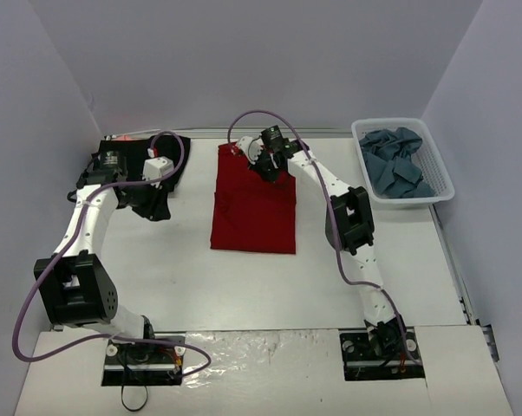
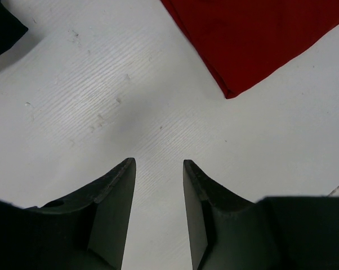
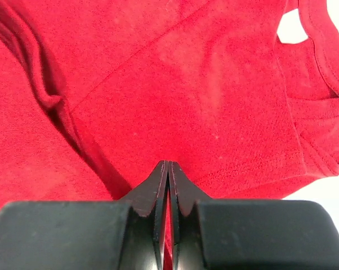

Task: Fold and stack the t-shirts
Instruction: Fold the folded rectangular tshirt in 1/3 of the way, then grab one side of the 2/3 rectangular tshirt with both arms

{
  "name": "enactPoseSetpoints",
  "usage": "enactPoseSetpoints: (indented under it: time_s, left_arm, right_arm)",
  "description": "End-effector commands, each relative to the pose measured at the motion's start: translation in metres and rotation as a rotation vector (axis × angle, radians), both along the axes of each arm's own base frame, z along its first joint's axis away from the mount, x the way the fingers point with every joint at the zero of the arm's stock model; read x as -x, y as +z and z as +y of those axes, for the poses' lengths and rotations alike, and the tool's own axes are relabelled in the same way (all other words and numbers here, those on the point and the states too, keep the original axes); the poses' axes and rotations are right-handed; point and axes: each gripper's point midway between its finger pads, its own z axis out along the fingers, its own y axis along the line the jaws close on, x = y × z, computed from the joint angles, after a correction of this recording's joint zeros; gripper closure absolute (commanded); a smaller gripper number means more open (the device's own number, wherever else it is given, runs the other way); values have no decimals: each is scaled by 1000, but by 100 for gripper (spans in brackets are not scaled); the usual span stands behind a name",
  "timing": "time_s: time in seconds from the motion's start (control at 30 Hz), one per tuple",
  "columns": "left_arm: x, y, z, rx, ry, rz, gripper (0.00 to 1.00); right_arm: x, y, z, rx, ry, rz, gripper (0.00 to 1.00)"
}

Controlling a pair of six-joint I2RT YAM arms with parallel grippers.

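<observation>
My left gripper picks up the dark red t-shirt by its near hem corner (image 1: 214, 246) next, to fold the hem over toward the collar (image 1: 236, 147).
The dark red t-shirt (image 1: 254, 208) lies partly folded, as a tall rectangle, in the middle of the table. My right gripper (image 1: 268, 161) sits over its far right part, near the collar (image 3: 321, 62). Its jaws (image 3: 168, 163) are shut, with a sliver of red cloth between them and a fold rising toward them. A black t-shirt (image 1: 172, 149) lies at the far left, partly hidden by my left arm. My left gripper (image 1: 153, 204) hangs open above bare table (image 2: 158, 163) and holds nothing. A corner of the red t-shirt (image 2: 259, 39) and a corner of the black t-shirt (image 2: 1, 25) show in its view.
A white lattice basket (image 1: 440, 178) stands at the far right with several slate blue-grey t-shirts (image 1: 395, 165) crumpled inside. Grey walls close in the table on the left, back and right. Purple cables loop off both arms.
</observation>
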Motion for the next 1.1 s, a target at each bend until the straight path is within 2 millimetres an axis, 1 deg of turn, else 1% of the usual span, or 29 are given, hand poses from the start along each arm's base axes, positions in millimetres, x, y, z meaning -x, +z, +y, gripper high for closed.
enactPoseSetpoints:
  time_s: [0.0,0.03,0.07,0.1,0.13,0.17,0.2,0.23,0.27,0.3,0.33,0.37,0.4,0.43,0.47,0.5,0.53,0.57,0.6,0.63,0.67,0.7,0.73,0.77,0.83,0.93,0.97,1.07]
  left_arm:
    - [5,11,-4,30,-22,-36,62]
    - [7,10,-8,51,-36,-35,62]
    - [8,12,-11,53,-48,-48,62]
    - [10,11,-12,54,-53,-47,62]
    - [11,11,-14,55,-65,-53,62]
    - [14,10,-18,55,-82,-52,61]
    - [16,8,-21,51,-97,-54,58]
    - [17,6,-24,42,-116,-59,54]
    - [22,1,-33,7,-152,-61,54]
    - [25,-2,-44,-21,-191,-68,54]
    - [23,-5,-50,-52,-217,-96,54]
    - [25,-14,-51,-117,-224,-102,54]
    - [30,-16,-68,-139,-284,-124,54]
    - [25,-16,-75,-154,-301,-163,55]
    - [25,-18,-78,-176,-318,-180,55]
    - [31,-23,-91,-182,-366,-185,56]
    - [28,-25,-96,-190,-382,-211,56]
    - [29,-29,-100,-203,-405,-221,57]
    - [31,-38,-106,-223,-429,-232,57]
    - [30,-45,-108,-239,-448,-235,57]
    - [30,-52,-108,-252,-455,-235,57]
    - [28,-59,-110,-265,-463,-241,57]
    - [29,-68,-110,-270,-471,-224,57]
    - [29,-74,-111,-271,-481,-217,57]
    - [30,-87,-115,-272,-498,-191,57]
    - [31,-97,-120,-266,-513,-181,57]
    - [33,-104,-123,-267,-523,-169,57]
    - [30,-110,-127,-271,-524,-161,57]
  right_arm:
    - [10,41,-6,-19,-29,-47,100]
    - [17,44,-9,-19,-28,-41,100]
    - [24,65,-10,-41,-24,-60,100]
    - [38,52,-20,-14,-28,-17,97]
    - [46,55,-25,-12,-36,-10,95]
    - [55,74,-30,-27,-42,-28,95]
    - [65,74,-36,-17,-44,-16,93]
    - [84,56,-48,16,-50,36,90]
    - [96,72,-56,11,-52,20,81]
    - [106,72,-62,21,-53,29,76]
    - [124,58,-73,44,-56,78,71]
    - [136,71,-80,33,-63,72,61]
    - [146,69,-85,38,-61,91,57]
    - [164,58,-94,59,-59,138,54]
    - [177,64,-101,59,-59,152,49]
    - [187,62,-106,64,-59,174,48]
    - [196,60,-110,64,-60,194,47]
    - [212,56,-118,72,-64,225,45]
    - [221,61,-121,56,-62,226,45]
    - [226,59,-124,53,-59,236,44]
    - [236,53,-130,56,-55,259,43]
    - [236,53,-136,48,-61,256,43]
    - [237,58,-139,28,-62,246,42]
    - [237,57,-144,26,-73,250,40]
    - [232,59,-155,15,-111,245,40]
    - [228,58,-163,12,-136,248,39]
    - [227,58,-163,10,-136,250,39]
    - [225,54,-164,2,-143,270,39]
